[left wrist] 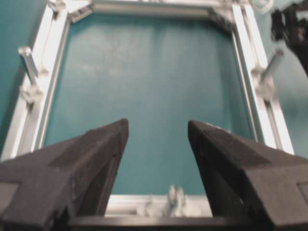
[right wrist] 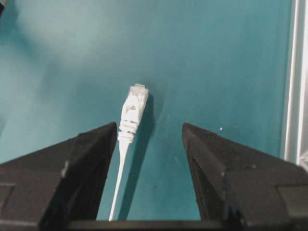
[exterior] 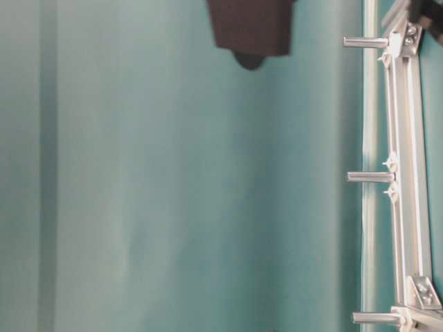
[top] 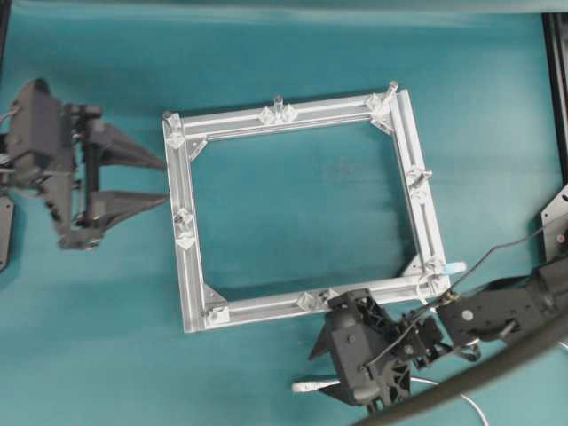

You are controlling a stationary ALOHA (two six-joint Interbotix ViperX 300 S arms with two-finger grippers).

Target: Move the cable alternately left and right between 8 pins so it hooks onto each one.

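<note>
I should lower my right gripper before it closes. I would miss the white plug (top: 311, 386) (right wrist: 134, 108) if I closed now, because it lies on the teal mat below my right gripper's fingers.
The square aluminium frame (top: 297, 117) lies mid-table with short silvery pins on it, such as one pin (top: 278, 104) on the far bar and another pin (top: 182, 216) on the left bar. The cable's white plug (top: 311, 386) lies on the teal mat in front of the frame. My right gripper (top: 323, 367) hovers over it, open. In the right wrist view the plug (right wrist: 134, 108) and cord (right wrist: 118, 175) run between the fingers of the right gripper (right wrist: 149, 131), close to the left finger (right wrist: 91, 159), ungripped. My left gripper (top: 165, 182) is open and empty just left of the frame. A pin (left wrist: 176, 196) stands below the left gripper (left wrist: 158, 129).
A thick dark hose (top: 497, 373) crosses the bottom right corner and a black rail (top: 556, 89) runs along the right edge. The table-level view shows three pins, one of them the middle pin (exterior: 370, 177), sticking out from the frame bar (exterior: 408, 131).
</note>
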